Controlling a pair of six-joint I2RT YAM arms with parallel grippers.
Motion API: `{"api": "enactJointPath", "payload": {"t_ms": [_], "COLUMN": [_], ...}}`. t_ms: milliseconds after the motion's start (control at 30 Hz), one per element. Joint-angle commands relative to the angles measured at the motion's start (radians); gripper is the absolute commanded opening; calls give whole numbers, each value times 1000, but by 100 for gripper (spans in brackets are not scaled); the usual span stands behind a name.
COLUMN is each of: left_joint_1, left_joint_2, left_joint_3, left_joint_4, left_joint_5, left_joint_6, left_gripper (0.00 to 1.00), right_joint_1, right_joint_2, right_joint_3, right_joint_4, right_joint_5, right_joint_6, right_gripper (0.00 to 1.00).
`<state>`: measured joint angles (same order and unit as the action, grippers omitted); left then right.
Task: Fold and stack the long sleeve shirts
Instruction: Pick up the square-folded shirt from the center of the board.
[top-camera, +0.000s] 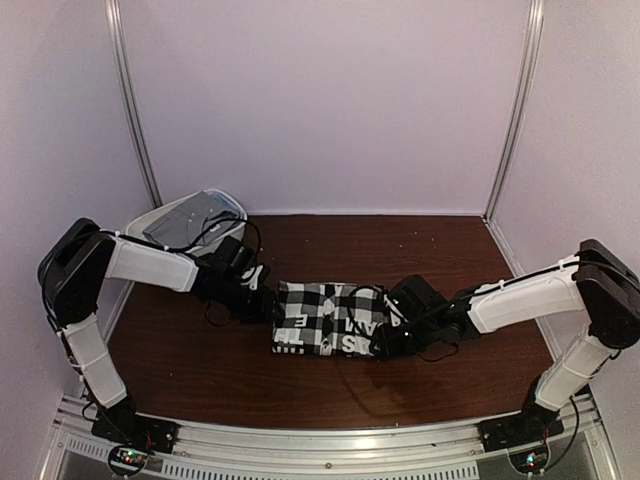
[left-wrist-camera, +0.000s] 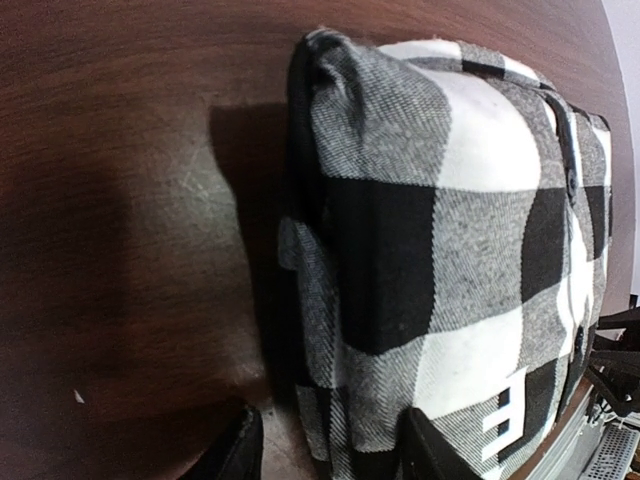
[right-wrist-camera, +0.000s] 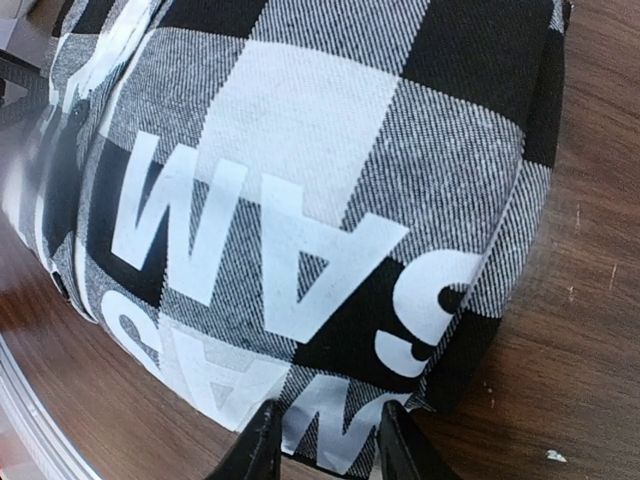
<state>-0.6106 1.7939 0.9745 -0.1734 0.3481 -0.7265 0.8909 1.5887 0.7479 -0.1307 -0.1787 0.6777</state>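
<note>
My left gripper grabs the checked shirt by its folded side edge (top-camera: 277, 317) (left-wrist-camera: 334, 446) next, opposite my right gripper, to turn the shirt over still folded.
The black-and-white checked shirt (top-camera: 328, 318) lies folded into a compact rectangle on the middle of the brown table, white letters printed on its near right part. My left gripper (top-camera: 262, 300) is at its left edge; in the left wrist view (left-wrist-camera: 335, 455) it is open, with the folded edge (left-wrist-camera: 430, 250) between the fingers and the left finger over bare table. My right gripper (top-camera: 385, 338) is at the shirt's right end; its wrist view (right-wrist-camera: 325, 445) shows it open, fingertips flanking the lettered edge (right-wrist-camera: 300, 190). A grey shirt (top-camera: 195, 212) lies in the tub.
The white oval tub (top-camera: 140, 226) stands at the back left corner, behind my left arm. Pale walls close in the back and both sides. A metal rail (top-camera: 330, 450) runs along the near edge. Bare wood table (top-camera: 200, 370) surrounds the shirt.
</note>
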Motion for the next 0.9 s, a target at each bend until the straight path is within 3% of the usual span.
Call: {"api": "enactJointPath", "payload": {"t_ms": [0, 300, 667, 867], "left_joint_1": [9, 11, 11, 11], "left_joint_2": [25, 48, 40, 36], "left_joint_3": [24, 11, -40, -46], "left_joint_4": [34, 58, 58, 71], "left_joint_5": [12, 62, 54, 61], "left_joint_6": [19, -7, -22, -21], "left_gripper": [48, 47, 46, 47], "right_joint_1": [6, -62, -101, -113], "right_joint_2": [-44, -184, 45, 94], "right_joint_3": [-9, 63, 207, 162], "right_joint_4": [9, -76, -7, 21], "right_joint_5": [-6, 64, 34, 40], "right_joint_6": [9, -36, -90, -68], "right_gripper": [35, 38, 23, 20]}}
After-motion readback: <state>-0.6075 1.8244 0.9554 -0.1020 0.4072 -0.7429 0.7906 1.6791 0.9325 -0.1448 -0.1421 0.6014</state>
